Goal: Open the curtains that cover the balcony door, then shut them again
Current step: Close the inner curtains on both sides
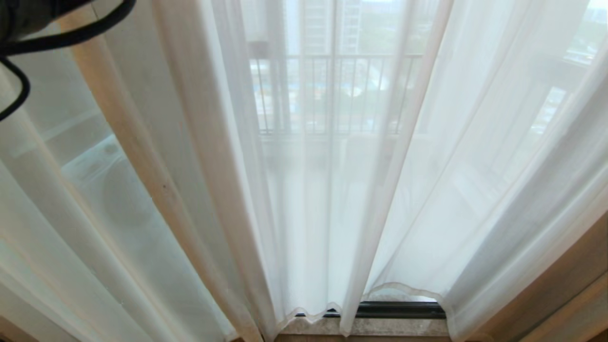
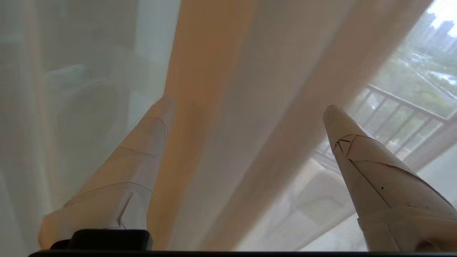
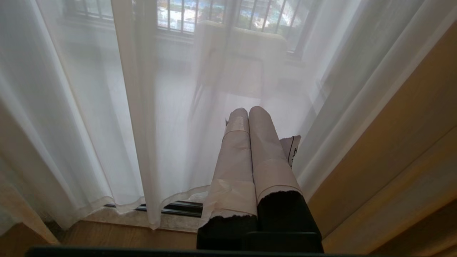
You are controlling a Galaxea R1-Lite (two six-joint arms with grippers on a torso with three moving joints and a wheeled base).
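The sheer fabric [image 1: 122, 199] already hangs across the balcony door. My left gripper should next back away from the curtain [image 1: 128, 125] and close its empty fingers.
Sheer white curtains [image 1: 332, 190] hang shut in long folds across the whole head view, their wavy hem just above the sill. The balcony door shows only as its dark bottom track [image 1: 399, 309] below the hem and faintly through the fabric. My left arm [image 1: 28, 19] is a dark shape with cables at the top left. In the left wrist view my left gripper [image 2: 247, 105] stands wide open, and a thick fold of curtain [image 2: 228, 125] runs between its taped fingers [image 2: 371, 171]. My right gripper [image 3: 248, 110] is shut on nothing, held low and pointing at the curtain's foot [image 3: 150, 150].
Opaque beige drape [image 1: 560, 285] hangs at the right edge. A stone sill [image 1: 380, 327] and wood floor [image 3: 125, 239] lie below the hem. Through the fabric I make out a balcony railing [image 1: 332, 95] and a pale rounded appliance [image 1: 114, 190] at the left.
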